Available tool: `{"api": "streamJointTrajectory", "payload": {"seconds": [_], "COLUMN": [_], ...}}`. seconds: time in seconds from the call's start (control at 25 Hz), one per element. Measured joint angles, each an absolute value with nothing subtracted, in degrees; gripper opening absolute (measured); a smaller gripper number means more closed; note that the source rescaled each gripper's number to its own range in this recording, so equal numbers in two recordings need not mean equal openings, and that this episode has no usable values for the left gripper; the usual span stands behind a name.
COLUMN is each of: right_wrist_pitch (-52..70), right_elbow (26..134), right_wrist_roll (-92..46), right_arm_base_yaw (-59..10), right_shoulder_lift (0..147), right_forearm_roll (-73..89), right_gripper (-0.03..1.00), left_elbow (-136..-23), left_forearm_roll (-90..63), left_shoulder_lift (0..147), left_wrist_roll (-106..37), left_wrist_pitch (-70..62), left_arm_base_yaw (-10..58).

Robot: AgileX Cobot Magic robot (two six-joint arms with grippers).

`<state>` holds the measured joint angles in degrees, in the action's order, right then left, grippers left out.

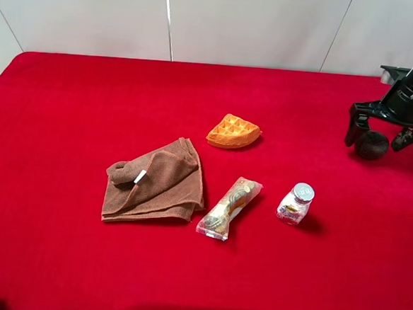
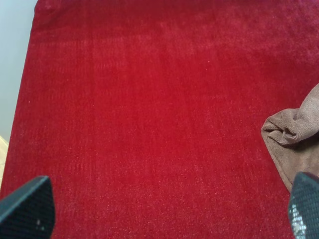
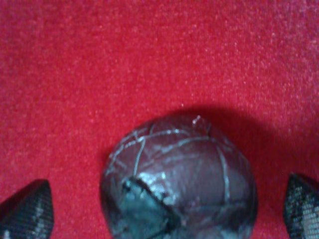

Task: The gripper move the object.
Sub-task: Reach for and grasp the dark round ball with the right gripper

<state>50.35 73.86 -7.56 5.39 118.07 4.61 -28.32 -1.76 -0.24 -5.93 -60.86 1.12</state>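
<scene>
My right gripper needs to grab the ball's round sides with pale panel lines next, to move the dark brown ball (image 1: 371, 147) over the red cloth (image 1: 301, 126).
The object, a small dark brown ball (image 1: 371, 147) with pale panel lines, rests on the red cloth at the far right. My right gripper (image 1: 377, 141) stands over it, open, with one finger on each side of the ball. In the right wrist view the ball (image 3: 179, 179) lies between the two fingertips (image 3: 27, 209), with a gap of cloth on both sides. My left gripper (image 2: 169, 214) is open and empty over bare red cloth; it does not show in the exterior view.
An orange waffle piece (image 1: 233, 131) lies mid-table. A folded brown towel (image 1: 153, 182) lies to the left and also shows in the left wrist view (image 2: 299, 139). A wrapped snack (image 1: 229, 207) and a silver-capped clear jar (image 1: 296, 203) lie nearer the front.
</scene>
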Motion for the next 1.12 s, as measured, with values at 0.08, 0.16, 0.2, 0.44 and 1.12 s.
{"api": "streamJointTrajectory", "payload": {"seconds": [0.08, 0.16, 0.2, 0.44, 1.12], "right_wrist_pitch": [50.0, 49.9, 49.8, 49.4, 49.3], "right_elbow": [73.9, 73.9, 73.9, 73.9, 73.9], "right_wrist_roll": [-7.6, -7.6, -7.6, -7.6, -7.6], "right_arm_base_yaw": [5.4, 5.4, 5.4, 5.4, 5.4], "right_shoulder_lift": [118.6, 119.1, 119.3, 120.8, 120.8], "right_forearm_roll": [4.6, 4.6, 4.6, 4.5, 4.5], "right_gripper": [1.0, 1.0, 1.0, 1.0, 0.0], "left_elbow": [-28.3, -28.3, -28.3, -28.3, -28.3], "left_forearm_roll": [-1.8, -1.8, -1.8, -1.8, -1.8], "left_shoulder_lift": [-0.2, -0.2, -0.2, -0.2, -0.2], "left_wrist_roll": [-5.9, -5.9, -5.9, -5.9, -5.9], "left_wrist_pitch": [-60.9, -60.9, -60.9, -60.9, -60.9], "left_arm_base_yaw": [1.1, 1.1, 1.1, 1.1, 1.1]}}
